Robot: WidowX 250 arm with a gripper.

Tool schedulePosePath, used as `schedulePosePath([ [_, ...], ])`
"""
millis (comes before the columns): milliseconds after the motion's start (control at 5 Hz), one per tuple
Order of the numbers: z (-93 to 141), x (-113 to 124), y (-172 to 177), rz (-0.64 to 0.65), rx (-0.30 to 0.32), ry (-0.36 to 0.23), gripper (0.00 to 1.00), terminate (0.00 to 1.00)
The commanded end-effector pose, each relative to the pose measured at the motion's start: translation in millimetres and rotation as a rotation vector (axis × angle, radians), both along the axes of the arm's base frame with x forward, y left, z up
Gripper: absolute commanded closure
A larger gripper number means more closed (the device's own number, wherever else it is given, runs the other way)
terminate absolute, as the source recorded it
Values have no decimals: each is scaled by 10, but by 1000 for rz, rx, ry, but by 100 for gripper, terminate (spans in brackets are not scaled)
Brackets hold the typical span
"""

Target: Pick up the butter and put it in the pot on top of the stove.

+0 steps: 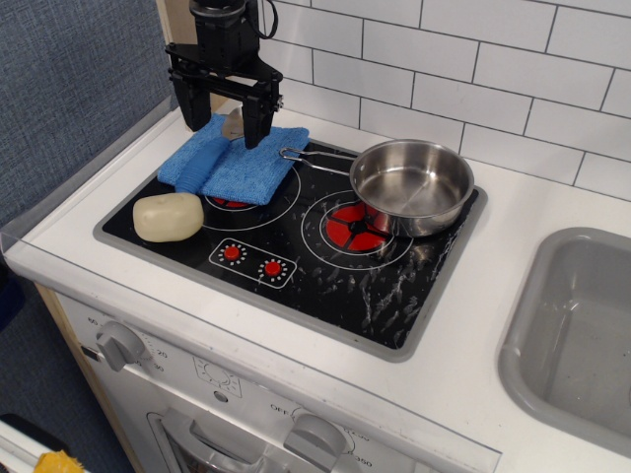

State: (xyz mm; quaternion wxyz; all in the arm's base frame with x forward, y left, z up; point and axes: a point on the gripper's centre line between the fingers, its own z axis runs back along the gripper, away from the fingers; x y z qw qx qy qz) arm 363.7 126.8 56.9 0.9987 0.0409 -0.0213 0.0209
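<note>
My gripper grabs the rounded sides of the butter [169,217] next, to put the butter in the steel pot [412,185].
The butter [169,217] is a pale cream-yellow lump lying on the front left corner of the black stove [394,296]. The shiny steel pot [412,185] stands on the right rear red burner, empty, with its wire handle [314,159] pointing left. My gripper [225,116] is black, hangs open above the blue folded cloth [234,161] at the stove's back left, and holds nothing. The gripper is behind and above the butter, well apart from it.
A grey sink basin [582,335] lies to the right of the stove. A white tiled wall [473,69] runs behind. A blue-grey panel [69,89] stands at the left. Two red dials [253,260] sit at the stove's front; knobs [122,345] are on the cabinet front.
</note>
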Motion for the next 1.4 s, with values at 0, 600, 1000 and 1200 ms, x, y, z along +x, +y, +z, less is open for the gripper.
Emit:
schedulePosePath([
  [0,0,0,0,0,0,0,0,0],
  [600,333,-768,123,-136,-30,-53,0,0],
  [1000,-26,-891,138,-137,-14,44,0,0],
  [1200,-184,-786,119,-105,-2,75,0,0],
])
